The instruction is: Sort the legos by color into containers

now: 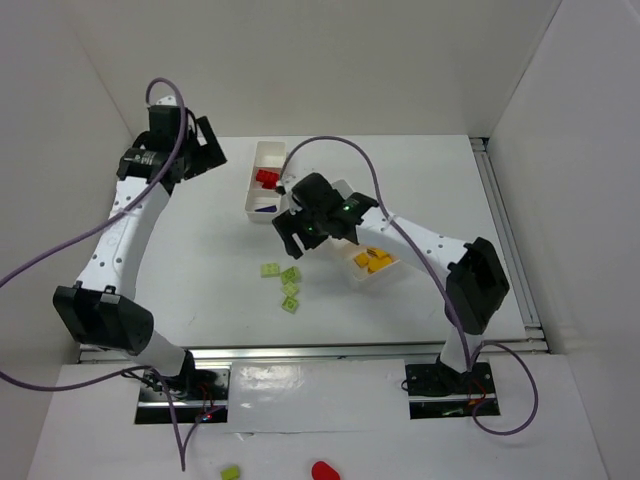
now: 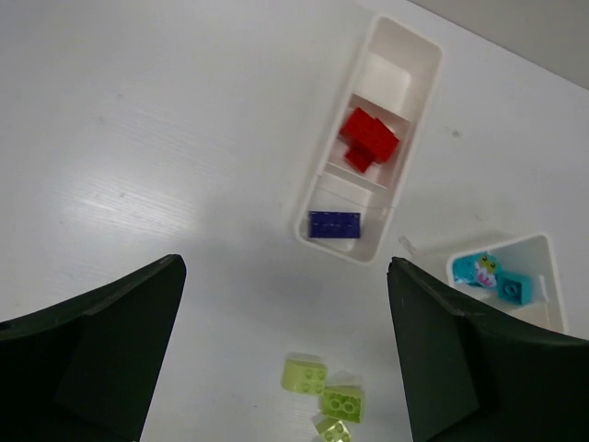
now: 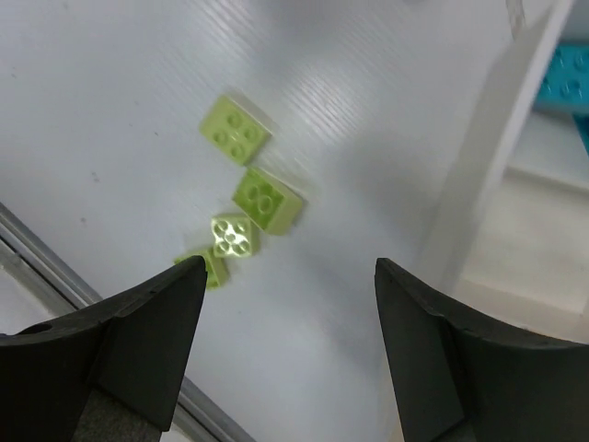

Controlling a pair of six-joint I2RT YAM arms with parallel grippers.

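Observation:
The light green lego has smooth sides, and my right gripper will grab it by them next. Then it will sort the lego into the white tray with the cyan legos.
Several light green legos [image 1: 287, 285] lie loose on the table; they also show in the left wrist view [image 2: 305, 373] and the right wrist view [image 3: 266, 199]. My right gripper [image 1: 296, 240] is open and empty, hovering just above and right of them [image 3: 290, 267]. The left white tray [image 1: 270, 150] holds red legos [image 2: 369, 138] and a dark blue lego [image 2: 334, 225]. The right white tray [image 1: 365, 277] holds yellow-orange legos [image 1: 373, 260] and cyan legos [image 2: 502, 281]. My left gripper [image 1: 205, 150] is open and empty, high at the back left [image 2: 285, 265].
A metal rail [image 1: 320, 352] runs along the table's near edge. White walls enclose the left, back and right. A green piece [image 1: 231, 471] and a red piece [image 1: 324, 470] lie off the table at the bottom.

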